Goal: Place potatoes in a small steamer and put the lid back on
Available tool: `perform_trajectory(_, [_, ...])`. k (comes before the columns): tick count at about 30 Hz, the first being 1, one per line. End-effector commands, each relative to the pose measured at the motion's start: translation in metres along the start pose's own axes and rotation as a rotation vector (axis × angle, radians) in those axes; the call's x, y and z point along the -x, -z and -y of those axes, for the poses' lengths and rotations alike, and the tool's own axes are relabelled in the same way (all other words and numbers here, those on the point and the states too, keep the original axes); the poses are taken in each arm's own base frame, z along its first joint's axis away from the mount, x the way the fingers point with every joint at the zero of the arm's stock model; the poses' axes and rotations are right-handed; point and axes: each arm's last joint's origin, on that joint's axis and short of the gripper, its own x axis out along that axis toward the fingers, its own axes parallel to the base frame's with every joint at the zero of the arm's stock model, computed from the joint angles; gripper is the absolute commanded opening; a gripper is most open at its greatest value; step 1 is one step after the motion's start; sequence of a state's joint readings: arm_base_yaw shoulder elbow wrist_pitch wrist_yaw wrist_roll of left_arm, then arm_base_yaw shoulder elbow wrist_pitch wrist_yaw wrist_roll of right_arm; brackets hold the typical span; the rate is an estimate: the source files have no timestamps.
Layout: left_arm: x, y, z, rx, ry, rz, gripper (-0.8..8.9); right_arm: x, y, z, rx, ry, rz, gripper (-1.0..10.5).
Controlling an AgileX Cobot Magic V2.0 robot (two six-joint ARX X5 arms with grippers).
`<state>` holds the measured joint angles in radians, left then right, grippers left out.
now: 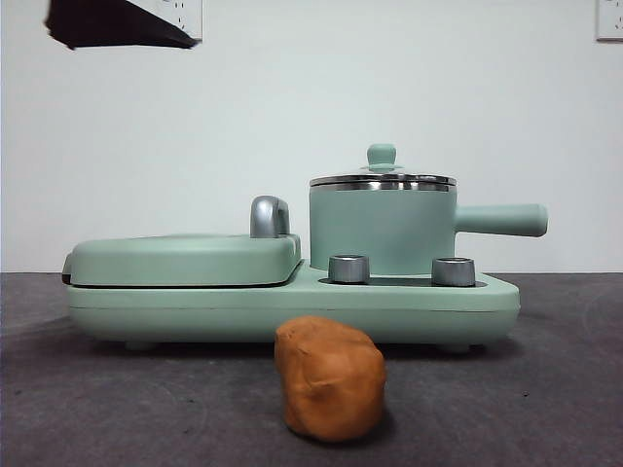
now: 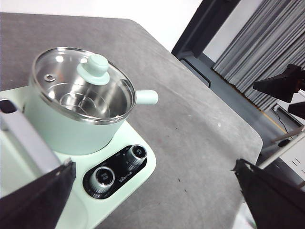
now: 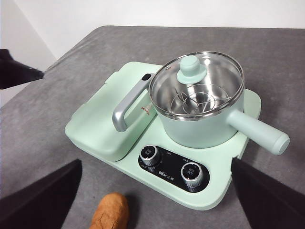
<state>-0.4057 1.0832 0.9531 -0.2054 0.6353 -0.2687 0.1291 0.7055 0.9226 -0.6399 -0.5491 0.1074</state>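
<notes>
My left gripper needs to pick up the glass lid by its green knob (image 1: 382,156) next. This will uncover the steamer (image 1: 382,232) for the potato.
The orange-brown potato (image 1: 329,377) lies on the grey table in front of the mint-green cooker; it also shows in the right wrist view (image 3: 109,212). The small steamer (image 1: 382,232) stands on the cooker's right side, its handle pointing right. The glass lid (image 1: 382,167) sits closed on it. My left gripper (image 2: 155,198) is open and empty, high above the table beside the steamer (image 2: 62,129) and the lid (image 2: 97,69). My right gripper (image 3: 152,200) is open and empty, high above the cooker's front, with the steamer (image 3: 205,131) and lid (image 3: 193,71) beyond it.
The flat griddle (image 1: 185,258) with a chrome handle (image 1: 268,216) fills the cooker's left half. Two knobs (image 1: 348,269) sit on the cooker's front. A black arm tip (image 1: 117,24) shows at the top left corner. The table edge (image 2: 248,138) lies to the steamer's right.
</notes>
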Motion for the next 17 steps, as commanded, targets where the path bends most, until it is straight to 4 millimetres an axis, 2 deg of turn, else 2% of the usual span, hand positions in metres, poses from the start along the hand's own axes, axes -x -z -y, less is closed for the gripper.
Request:
perform_trajectory(1, [-0.013, -0.016, 0.001, -0.010, 0.025, 0.003, 6.04, 0.001, -0.004, -0.001, 0.021, -0.003, 0.015, 5.0])
perform_trajectory(9, [-0.069, -0.051, -0.005, -0.017, 0.031, -0.098, 6.02, 0.001, -0.004, -0.001, 0.020, -0.004, 0.015, 5.0])
perform_trajectory(17, [-0.134, -0.072, -0.012, -0.177, -0.122, -0.184, 6.02, 0.001, -0.004, -0.001, 0.013, -0.004, 0.015, 5.0])
